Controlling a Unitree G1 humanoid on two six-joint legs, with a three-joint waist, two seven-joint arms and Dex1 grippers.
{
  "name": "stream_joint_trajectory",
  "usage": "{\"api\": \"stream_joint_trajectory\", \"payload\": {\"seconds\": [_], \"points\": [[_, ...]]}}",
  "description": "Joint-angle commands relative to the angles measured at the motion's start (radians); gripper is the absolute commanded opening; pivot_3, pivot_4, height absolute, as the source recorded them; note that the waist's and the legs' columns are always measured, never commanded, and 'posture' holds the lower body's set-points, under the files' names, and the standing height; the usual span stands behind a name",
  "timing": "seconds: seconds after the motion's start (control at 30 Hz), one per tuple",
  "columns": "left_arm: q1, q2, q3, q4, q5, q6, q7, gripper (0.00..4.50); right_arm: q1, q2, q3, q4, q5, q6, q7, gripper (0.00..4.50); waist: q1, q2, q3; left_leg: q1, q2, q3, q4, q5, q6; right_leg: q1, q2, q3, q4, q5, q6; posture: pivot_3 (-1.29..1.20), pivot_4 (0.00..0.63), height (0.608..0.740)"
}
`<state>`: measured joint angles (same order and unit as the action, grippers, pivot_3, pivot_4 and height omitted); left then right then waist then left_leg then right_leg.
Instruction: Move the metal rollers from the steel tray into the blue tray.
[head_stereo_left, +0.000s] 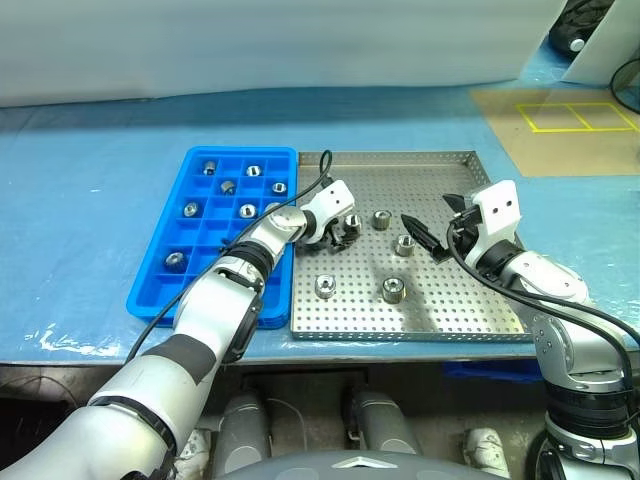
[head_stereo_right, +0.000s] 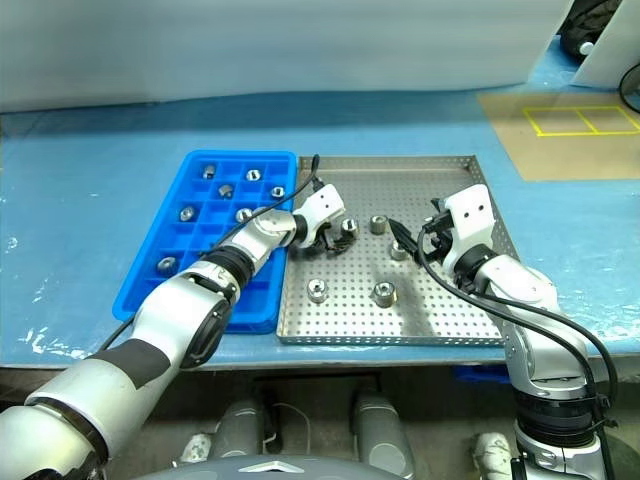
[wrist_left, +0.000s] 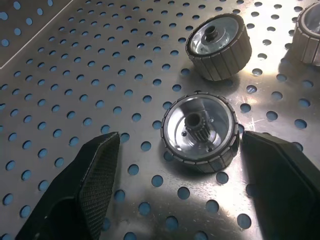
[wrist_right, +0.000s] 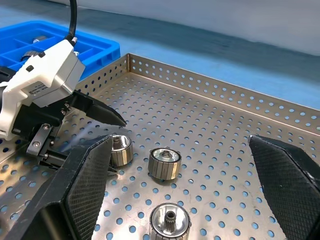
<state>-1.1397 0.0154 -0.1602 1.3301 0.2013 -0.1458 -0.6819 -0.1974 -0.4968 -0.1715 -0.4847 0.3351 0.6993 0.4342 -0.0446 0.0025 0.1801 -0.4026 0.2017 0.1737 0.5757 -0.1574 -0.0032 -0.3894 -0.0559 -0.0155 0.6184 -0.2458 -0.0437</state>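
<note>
I should close my left gripper now. Closing now would hold the roller. Its fingers are low on either side of the roller in the left wrist view.
The steel tray (head_stereo_left: 440, 180) lies right of the blue tray (head_stereo_left: 150, 285). Several metal rollers (head_stereo_left: 392, 290) lie loose on its perforated base, and several more sit in the blue tray's compartments (head_stereo_left: 247, 210). My left gripper (head_stereo_left: 338, 234) is low over the left part of the steel tray. It is open, and in the left wrist view one roller (wrist_left: 200, 132) lies on the base between its fingers (wrist_left: 95, 175), untouched. My right gripper (head_stereo_left: 437, 225) hovers open and empty above the tray's right half, near a roller (head_stereo_left: 405, 243).
Both trays rest on a blue-covered table (head_stereo_left: 90, 200). A brown patch with yellow tape squares (head_stereo_left: 570, 115) lies beyond the far right corner. A black cable (head_stereo_left: 300, 195) arcs over the seam between the trays.
</note>
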Motion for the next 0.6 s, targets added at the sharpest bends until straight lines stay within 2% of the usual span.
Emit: {"api": "stream_joint_trajectory", "payload": {"seconds": [0.03, 0.1, 0.2, 0.3, 0.37, 0.43, 0.6], "points": [[0.014, 0.003, 0.017, 0.004, -0.002, -0.004, 0.000, 3.94, -0.004, -0.006, -0.001, -0.014, -0.002, -0.023, -0.005, 4.50, 0.000, 0.000, 0.000, 0.000, 0.000, 0.000, 0.000, 0.000, 0.000, 0.000, 0.000, 0.000, 0.000, 0.000, 0.000, -0.54, 0.150, 0.740], [0.016, 0.005, 0.018, 0.003, -0.003, -0.007, -0.011, 3.52, -0.006, -0.006, -0.001, -0.013, -0.003, -0.024, -0.004, 4.50, 0.000, 0.000, 0.000, 0.000, 0.000, 0.000, 0.000, 0.000, 0.000, 0.000, 0.000, 0.000, 0.000, 0.000, 0.000, -0.54, 0.150, 0.740], [0.017, 0.009, 0.017, 0.002, 0.003, -0.009, 0.002, 2.61, -0.007, -0.006, 0.001, -0.012, -0.004, -0.026, -0.004, 4.50, 0.000, 0.000, 0.000, 0.000, 0.000, 0.000, 0.000, 0.000, 0.000, 0.000, 0.000, 0.000, -0.001, 0.000, 0.000, -0.54, 0.150, 0.740], [0.017, 0.012, 0.026, -0.001, -0.007, -0.017, -0.033, 2.61, -0.014, -0.003, 0.006, -0.008, -0.005, -0.028, -0.006, 4.50, 0.000, 0.000, 0.000, 0.000, 0.000, 0.000, 0.000, 0.000, 0.000, 0.000, 0.000, 0.000, -0.001, 0.000, 0.000, -0.54, 0.150, 0.740], [0.016, 0.013, 0.036, -0.003, -0.016, -0.021, -0.045, 2.30, -0.018, -0.002, 0.010, -0.005, -0.004, -0.029, -0.006, 4.50, 0.000, 0.000, 0.000, 0.000, 0.000, 0.000, 0.000, 0.000, 0.000, 0.000, 0.000, 0.000, -0.001, 0.000, 0.000, -0.53, 0.150, 0.740], [0.016, 0.015, 0.046, -0.004, -0.022, -0.021, -0.053, 1.76, -0.023, -0.001, 0.014, -0.001, -0.005, -0.031, -0.006, 4.50, 0.000, 0.000, 0.000, 0.000, 0.000, 0.000, -0.001, 0.000, 0.000, 0.000, 0.000, 0.000, -0.002, 0.000, 0.000, -0.53, 0.150, 0.740], [0.016, 0.022, 0.081, -0.011, -0.048, -0.028, -0.096, 1.72, -0.034, -0.003, 0.025, 0.012, -0.005, -0.039, -0.003, 4.50, -0.001, 0.000, 0.000, 0.000, 0.000, 0.000, -0.003, 0.000, 0.000, 0.000, 0.000, 0.000, -0.004, 0.000, 0.000, -0.52, 0.150, 0.740]]}}
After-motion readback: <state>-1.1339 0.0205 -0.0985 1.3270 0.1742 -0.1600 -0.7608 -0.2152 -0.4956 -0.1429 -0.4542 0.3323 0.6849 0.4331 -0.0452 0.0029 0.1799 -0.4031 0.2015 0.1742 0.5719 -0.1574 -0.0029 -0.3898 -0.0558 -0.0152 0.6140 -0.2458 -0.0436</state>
